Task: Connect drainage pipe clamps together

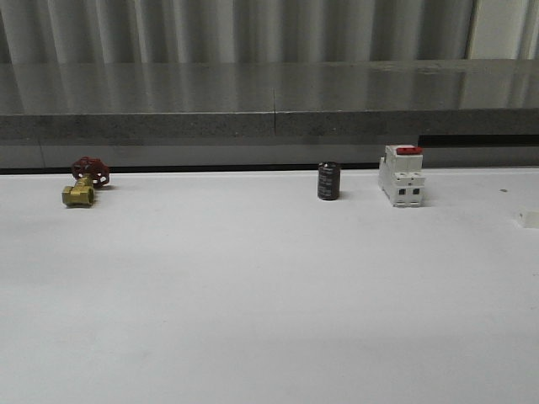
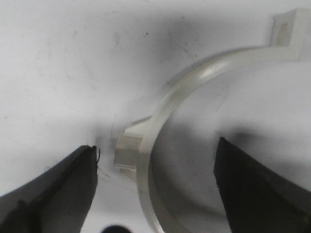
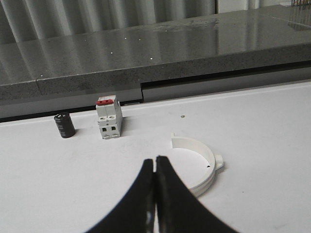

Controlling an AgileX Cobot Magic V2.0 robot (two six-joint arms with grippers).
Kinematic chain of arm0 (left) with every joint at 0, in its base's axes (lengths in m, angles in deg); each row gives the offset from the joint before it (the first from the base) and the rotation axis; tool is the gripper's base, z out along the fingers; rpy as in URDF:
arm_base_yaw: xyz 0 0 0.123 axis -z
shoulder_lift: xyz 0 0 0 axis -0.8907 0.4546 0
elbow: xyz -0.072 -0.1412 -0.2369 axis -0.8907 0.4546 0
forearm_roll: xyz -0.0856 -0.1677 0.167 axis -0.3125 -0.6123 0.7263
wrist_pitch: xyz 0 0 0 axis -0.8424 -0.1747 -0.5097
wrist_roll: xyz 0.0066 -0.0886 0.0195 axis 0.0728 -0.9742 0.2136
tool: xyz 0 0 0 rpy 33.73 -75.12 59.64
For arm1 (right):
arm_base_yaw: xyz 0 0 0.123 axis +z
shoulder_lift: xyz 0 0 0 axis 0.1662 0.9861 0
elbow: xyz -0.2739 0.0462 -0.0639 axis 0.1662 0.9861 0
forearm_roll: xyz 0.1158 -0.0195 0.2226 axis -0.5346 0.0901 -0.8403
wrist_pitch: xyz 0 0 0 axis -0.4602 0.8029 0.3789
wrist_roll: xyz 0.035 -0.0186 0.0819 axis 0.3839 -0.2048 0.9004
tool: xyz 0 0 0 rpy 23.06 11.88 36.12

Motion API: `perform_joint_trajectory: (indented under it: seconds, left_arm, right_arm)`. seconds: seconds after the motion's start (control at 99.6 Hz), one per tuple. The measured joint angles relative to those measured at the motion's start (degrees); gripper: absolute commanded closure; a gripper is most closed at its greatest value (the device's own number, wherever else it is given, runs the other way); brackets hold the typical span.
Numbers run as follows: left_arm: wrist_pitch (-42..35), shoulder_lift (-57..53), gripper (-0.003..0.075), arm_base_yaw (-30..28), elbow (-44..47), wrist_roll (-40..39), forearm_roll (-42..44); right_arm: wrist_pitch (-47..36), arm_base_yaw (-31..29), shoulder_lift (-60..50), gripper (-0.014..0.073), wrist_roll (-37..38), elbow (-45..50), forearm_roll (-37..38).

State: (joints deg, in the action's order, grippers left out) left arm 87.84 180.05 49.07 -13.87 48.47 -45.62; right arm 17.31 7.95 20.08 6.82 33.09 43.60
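Note:
My left gripper's fingers are next to the clamp's side tab (image 2: 129, 150) and its curved side (image 2: 147, 154) in the left wrist view. My left gripper should close now. Closing now would hold the clamp.
In the left wrist view one white half-ring drainage pipe clamp (image 2: 194, 80) lies flat on the white table, with a flat end flange (image 2: 286, 31) and a small side tab (image 2: 129, 150). My left gripper (image 2: 156, 144) is open and straddles its curved wall, one dark finger (image 2: 63, 189) outside the arc by the tab and the other inside, neither touching it. The right wrist view shows a second white half-ring clamp (image 3: 206, 167) lying flat just beyond and beside my right gripper (image 3: 155, 160). That gripper is shut with nothing between its fingers.
Along the table's far edge stand a brass valve with a red handwheel (image 1: 84, 181), a black cylinder (image 1: 328, 181) and a white breaker with a red top (image 1: 401, 175). A small white piece (image 1: 528, 219) sits at the right edge. A grey ledge (image 1: 269, 101) runs behind.

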Motion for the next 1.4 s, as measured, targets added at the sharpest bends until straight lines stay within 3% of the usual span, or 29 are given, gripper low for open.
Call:
perform_joint_trajectory:
  seconds: [0.281, 0.412, 0.642, 0.833, 1.205, 1.395]
  left_arm:
    - [-0.82, 0.0, 0.0591, 0.0, 0.0, 0.04, 1.16]
    - [-0.82, 0.0, 0.0676, 0.0, -0.09, 0.13, 1.36]
    - [-0.44, -2.18, 0.0692, 0.37, -0.09, 0.26, -1.36]
    - [4.01, -8.24, 0.0692, 4.21, -0.09, -0.31, -5.42]
    - [6.39, -11.18, 0.0692, 20.21, -0.09, -13.08, -7.05]
    - [3.58, -8.94, 0.0692, 28.77, -0.09, -19.92, -7.17]
  right_arm:
    - [0.0, 0.0, 0.0, 0.0661, 0.0, 0.0, 0.0]
    - [0.0, 0.0, 0.0, 0.0661, 0.0, 0.0, 0.0]
    - [0.0, 0.0, 0.0, 0.0661, 0.0, 0.0, 0.0]
    - [0.0, 0.0, 0.0, 0.0661, 0.0, 0.0, 0.0]
    - [0.0, 0.0, 0.0, 0.0661, 0.0, 0.0, 0.0]
    - [0.0, 0.0, 0.0, 0.0661, 0.0, 0.0, 0.0]
